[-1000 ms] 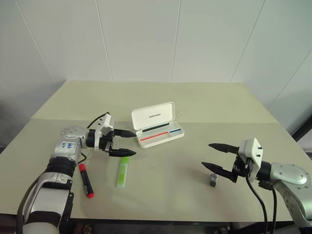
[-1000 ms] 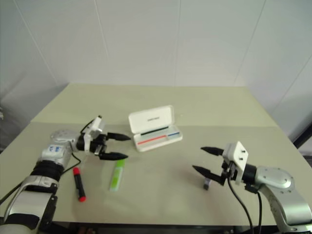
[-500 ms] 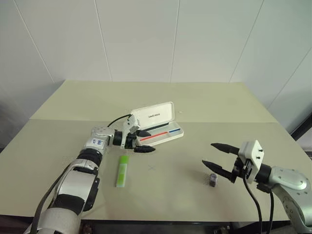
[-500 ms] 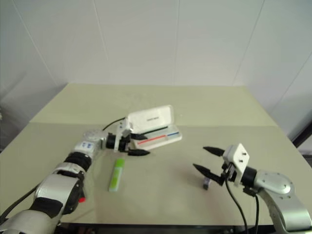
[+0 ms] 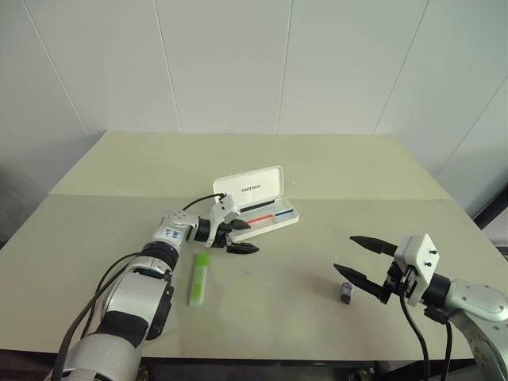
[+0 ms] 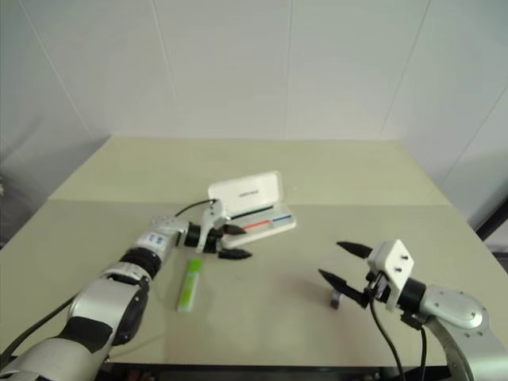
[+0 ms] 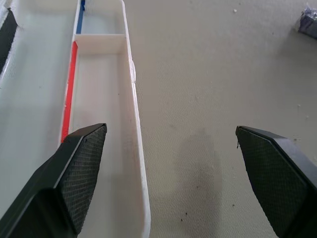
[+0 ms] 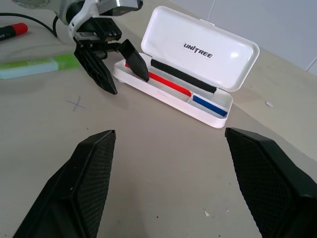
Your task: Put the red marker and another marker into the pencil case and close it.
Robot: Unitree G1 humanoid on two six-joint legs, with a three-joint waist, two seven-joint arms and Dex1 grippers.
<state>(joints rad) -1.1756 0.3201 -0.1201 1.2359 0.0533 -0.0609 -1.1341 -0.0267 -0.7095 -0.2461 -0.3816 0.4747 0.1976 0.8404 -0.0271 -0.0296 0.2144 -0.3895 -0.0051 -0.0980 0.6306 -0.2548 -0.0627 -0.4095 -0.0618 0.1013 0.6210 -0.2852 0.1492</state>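
Observation:
The case's open tray is wider than the gap between my fingers, so my left gripper will next pinch the case by its thin front side.
The white pencil case (image 5: pixel 256 202) lies open mid-table, lid upright, red and blue stripes in its tray (image 7: pixel 99 99). My left gripper (image 5: pixel 240 237) is open at the case's near left end, one finger over the tray, the other over the bare table, holding nothing. The lime-green highlighter (image 5: pixel 198 278) lies on the table just in front of that hand. In the right wrist view the red marker (image 8: pixel 11 30) shows past the left arm, on the table; in the head views the arm hides it. My right gripper (image 5: pixel 359 259) hangs open and empty at the right.
A small dark grey block (image 5: pixel 347 292) lies on the table under my right gripper. The beige table (image 5: pixel 317 167) stretches back to a white panelled wall. A faint cross mark (image 5: pixel 247 272) sits between the highlighter and the block.
My left gripper has swung right and forward, from beside the highlighter to the case's near left end, staying open. Its arm now covers the red marker. The right arm has barely shifted.

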